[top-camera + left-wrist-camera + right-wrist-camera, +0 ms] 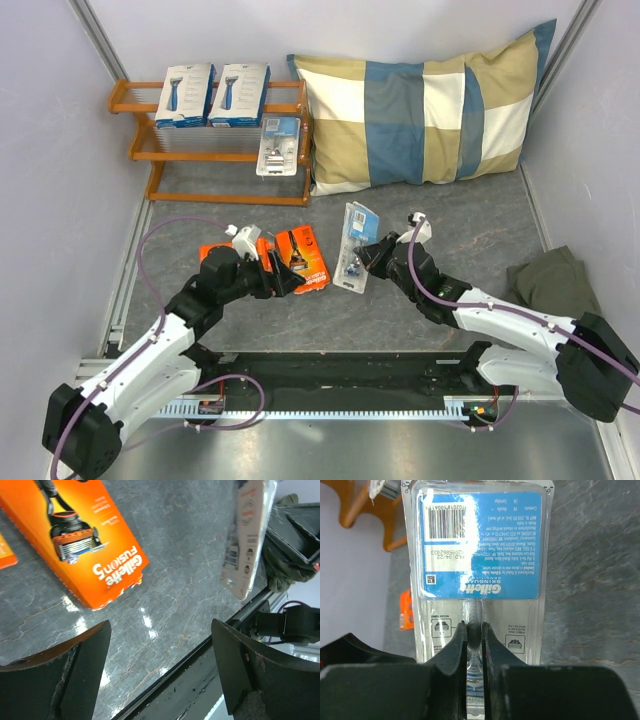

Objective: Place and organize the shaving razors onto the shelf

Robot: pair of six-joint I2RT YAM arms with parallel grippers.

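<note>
My left gripper would come up empty if I lifted it now, because its open fingers are short of the blister pack that my right gripper is holding.
The orange-brown shelf [136, 152] stands at the back left. Two white boxes [186, 95] [240, 94] lie on its top tier and a clear blister pack [279, 146] on the middle tier. My right gripper [368, 255] is shut on the second blister pack [356, 246], [480, 555], held above the floor. Two orange packs [302, 258] [212, 251] lie on the floor; the larger one shows in the left wrist view [80, 535]. My left gripper [290, 282], [160, 670] is open and empty just beside the orange packs.
A blue-and-beige checked pillow [430, 110] leans at the back, right of the shelf. A dark green cloth [548, 280] lies at the right. Grey walls close in the left, back and right. A black rail [350, 365] runs along the near edge.
</note>
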